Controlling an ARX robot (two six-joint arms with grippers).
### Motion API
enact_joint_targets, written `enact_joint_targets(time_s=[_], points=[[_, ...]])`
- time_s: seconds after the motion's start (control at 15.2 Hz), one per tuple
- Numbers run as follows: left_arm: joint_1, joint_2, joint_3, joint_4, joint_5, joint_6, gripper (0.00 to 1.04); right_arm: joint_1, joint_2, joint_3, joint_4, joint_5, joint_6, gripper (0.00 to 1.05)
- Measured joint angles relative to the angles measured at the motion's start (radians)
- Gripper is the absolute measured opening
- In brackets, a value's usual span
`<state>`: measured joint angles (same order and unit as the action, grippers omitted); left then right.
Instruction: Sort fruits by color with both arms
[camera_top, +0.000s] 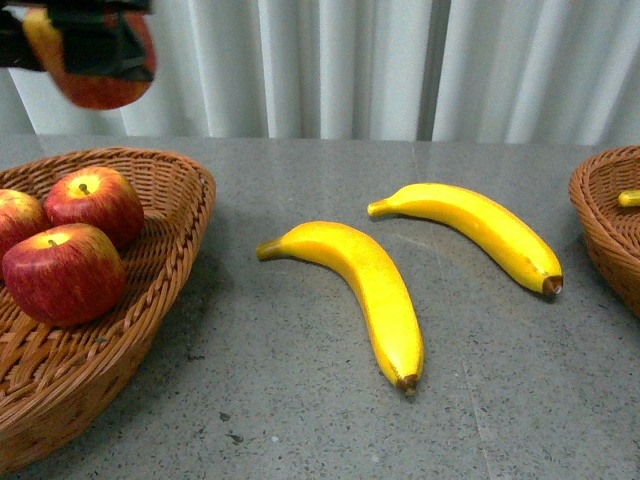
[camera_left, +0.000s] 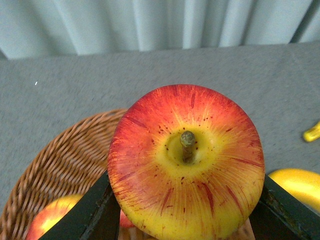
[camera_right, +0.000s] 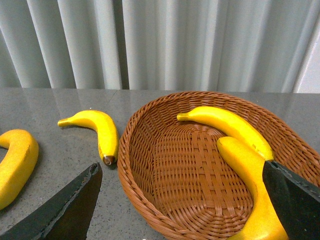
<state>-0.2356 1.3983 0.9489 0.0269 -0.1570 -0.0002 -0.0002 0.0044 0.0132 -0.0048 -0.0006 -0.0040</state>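
Note:
Next, the right gripper grabs the banana by its middle (camera_top: 476, 222), to sort it into the wicker basket (camera_top: 170, 240) with the bananas.
High at the front view's top left, my left gripper (camera_top: 95, 45) is shut on a red apple (camera_top: 100, 70), above the left wicker basket (camera_top: 170, 240). In the left wrist view the held apple (camera_left: 186, 160) fills the frame between the black fingers (camera_left: 85, 215). Three more apples (camera_top: 65, 272) lie in that basket. Two bananas (camera_top: 365, 290) (camera_top: 475, 228) lie on the table between the baskets. My right gripper (camera_right: 182, 200) hangs open over the right basket (camera_right: 150, 150), which holds two bananas (camera_right: 227, 125) (camera_right: 250, 185).
Grey speckled tabletop (camera_top: 300, 400) with a pale curtain (camera_top: 350, 60) behind it. The right basket (camera_top: 610, 220) is cut off at the front view's right edge, a banana tip (camera_top: 628, 198) showing inside. The right arm is out of the front view.

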Motion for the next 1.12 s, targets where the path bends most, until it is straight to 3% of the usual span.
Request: enact_joint_targets(time_s=[0.13,0.46,0.66,1.12], points=[[0.046,-0.008,-0.072,0.006,0.037,-0.019,0.62,0.0,0.0,0.0,0.0,0.0,0.0,0.98],[0.021,0.023,-0.092,0.05,0.063,-0.019,0.63,0.0,0.0,0.0,0.0,0.0,0.0,0.98],[0.014,0.034,-0.092,0.061,0.034,-0.018,0.99,0.0,0.0,0.0,0.0,0.0,0.0,0.98],[-0.107,-0.14,-0.101,0.132,0.01,0.022,0.98,0.0,0.0,0.0,0.0,0.0,0.0,0.98]])
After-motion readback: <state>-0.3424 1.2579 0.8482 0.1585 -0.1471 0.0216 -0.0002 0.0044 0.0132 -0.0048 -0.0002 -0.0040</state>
